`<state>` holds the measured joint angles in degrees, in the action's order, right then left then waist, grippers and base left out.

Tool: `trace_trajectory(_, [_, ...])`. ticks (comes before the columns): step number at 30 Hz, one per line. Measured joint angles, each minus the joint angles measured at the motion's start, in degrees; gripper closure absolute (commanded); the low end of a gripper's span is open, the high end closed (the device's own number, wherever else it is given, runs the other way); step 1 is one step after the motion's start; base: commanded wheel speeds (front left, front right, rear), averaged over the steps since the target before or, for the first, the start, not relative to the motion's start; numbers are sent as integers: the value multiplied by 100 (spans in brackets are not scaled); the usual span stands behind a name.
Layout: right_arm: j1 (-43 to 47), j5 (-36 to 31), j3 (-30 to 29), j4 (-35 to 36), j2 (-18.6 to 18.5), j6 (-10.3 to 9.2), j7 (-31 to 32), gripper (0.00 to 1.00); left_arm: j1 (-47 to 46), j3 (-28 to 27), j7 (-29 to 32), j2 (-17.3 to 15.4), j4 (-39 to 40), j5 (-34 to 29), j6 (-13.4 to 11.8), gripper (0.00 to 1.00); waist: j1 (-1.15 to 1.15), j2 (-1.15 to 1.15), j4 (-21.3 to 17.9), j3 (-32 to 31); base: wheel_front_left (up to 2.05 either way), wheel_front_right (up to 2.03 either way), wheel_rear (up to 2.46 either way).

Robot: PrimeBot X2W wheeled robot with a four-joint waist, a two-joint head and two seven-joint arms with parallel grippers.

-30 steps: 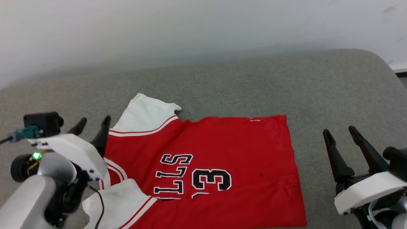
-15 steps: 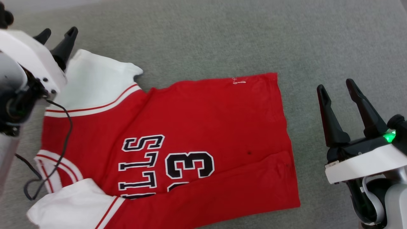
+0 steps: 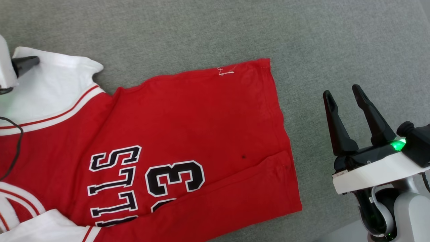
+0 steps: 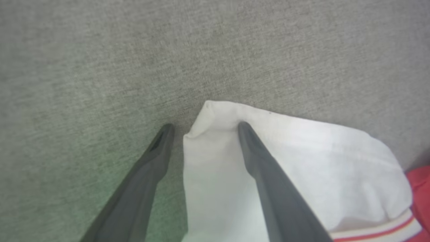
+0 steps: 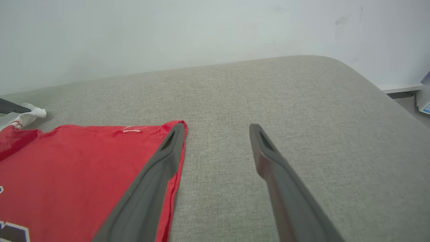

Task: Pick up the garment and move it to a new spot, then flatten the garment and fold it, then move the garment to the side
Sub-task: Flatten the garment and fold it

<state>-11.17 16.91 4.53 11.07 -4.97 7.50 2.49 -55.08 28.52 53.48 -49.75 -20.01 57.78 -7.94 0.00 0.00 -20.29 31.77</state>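
I should pinch the garment (image 3: 188, 127) next with my left gripper by the end of its white sleeve, because the sleeve's edge turns up there while the rest of the sleeve (image 3: 60, 86) lies flat.
The red garment (image 3: 188, 127) lies spread on the grey padded surface (image 3: 201, 30), lettering and "3" facing up, with its near edge folded over. Its far white sleeve (image 3: 57, 87) lies at the upper left. My left gripper (image 4: 205, 127) is open, and its fingers (image 4: 262, 168) straddle that sleeve's corner (image 4: 302, 161): one finger is over the cloth, the other over bare surface. One dark fingertip (image 3: 25, 63) shows over the sleeve in the head view. My right gripper (image 3: 342, 92) stands open and empty just right of the hem (image 5: 84, 161).
The grey surface (image 5: 302, 101) runs back to a pale wall (image 5: 168, 33) and rounds off at its right end. A strip of pale floor (image 3: 339, 232) shows by my right arm. A black cable (image 3: 16, 144) hangs over the garment's left part.
The head camera has tipped down and closer, so the whole picture has shifted. My left gripper has reached forward from beside the garment's left edge to the far sleeve's corner. The right gripper stays beside the hem.
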Motion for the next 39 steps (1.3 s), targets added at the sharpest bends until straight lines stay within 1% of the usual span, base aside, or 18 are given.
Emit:
trace_trajectory(1, [0, 22, -4, -10, 1, 0, -16, 0, -11, -9, 65, -7, -2, 21, -57, 0, 0, 0, -27, 32, 0, 0, 0])
trace_trajectory(2, [0, 32, -8, -20, 7, 0, -16, 0, -12, -20, 129, -7, -5, 69, -101, 12, 0, 0, -50, 58, 0, 0, 0])
trace_trajectory(3, [-1, 52, -7, -24, 13, 0, -18, 0, -14, -30, 187, 1, -2, 110, -137, 49, 0, 0, -67, 82, 0, 0, 0])
trace_trajectory(4, [-1, 77, -19, -25, 14, 0, -16, 0, -15, -38, 214, 2, -1, 144, -158, 66, 0, 0, -79, 105, 0, 0, 0])
trace_trajectory(5, [-2, 109, -25, -25, 14, 0, -8, 0, -15, -46, 216, 10, 1, 155, -167, 100, -1, 0, -86, 127, 0, 0, 0])
trace_trajectory(8, [-17, 193, -32, -27, 4, 0, 77, 0, -15, -78, 194, 41, -40, 188, -169, 100, -1, 0, -81, 158, 0, 0, 0])
trace_trajectory(10, [-73, 253, -38, -24, -38, 0, 164, 0, -15, -63, 141, 155, -66, 196, -165, 100, 0, 0, -58, 152, 0, 0, 0])
trace_trajectory(13, [-202, 556, -29, -88, -142, 0, 469, 0, -14, -37, -26, 248, -140, 166, -108, 100, 0, 0, 3, 104, 0, 0, 0])
trace_trajectory(15, [-393, 787, -30, -211, -249, 0, 787, 0, -16, -7, -166, 332, -199, 122, -54, 100, 0, 0, 60, 48, 0, 0, 0])
trace_trajectory(18, [-798, 1124, -58, -575, -445, 0, 1530, 0, -49, 73, -359, 480, -249, 21, 52, 100, 0, 0, 190, -44, 0, 0, 0])
trace_trajectory(20, [-1116, 1299, -94, -901, -623, -1, 2173, 0, -101, 129, -480, 615, -241, -29, 149, 100, 0, 0, 314, -105, 0, 0, 0])
trace_trajectory(23, [-1625, 1493, -103, -1334, -810, 0, 3104, 0, -237, 245, -633, 876, -186, -107, 328, 100, 0, 0, 554, -180, 0, 0, 0])
trace_trajectory(24, [-1774, 1524, -97, -1445, -843, 0, 3371, 0, -302, 265, -695, 918, -158, -146, 381, 100, 0, 0, 644, -199, 0, 0, 0])
trace_trajectory(26, [-2033, 1540, -44, -1628, -883, 0, 3854, 0, -435, 283, -810, 962, -67, -212, 478, 100, 0, 0, 831, -232, 0, 0, 0])
trace_trajectory(29, [-2398, 1455, 4, -1891, -890, 0, 4392, 0, -540, 338, -951, 1069, 77, -294, 603, 100, 0, 0, 1099, -251, 0, 0, 0])
trace_trajectory(34, [-2847, 1202, -24, -2449, -879, 0, 4896, 0, -626, 404, -1100, 1152, 278, -359, 733, 100, 1, 0, 1468, -199, 0, 0, 0])
trace_trajectory(39, [-3140, 1007, -12, -2824, -873, 0, 5366, 0, -624, 442, -1213, 1233, 372, -367, 793, 100, 0, 0, 1676, -92, 0, 0, 0])
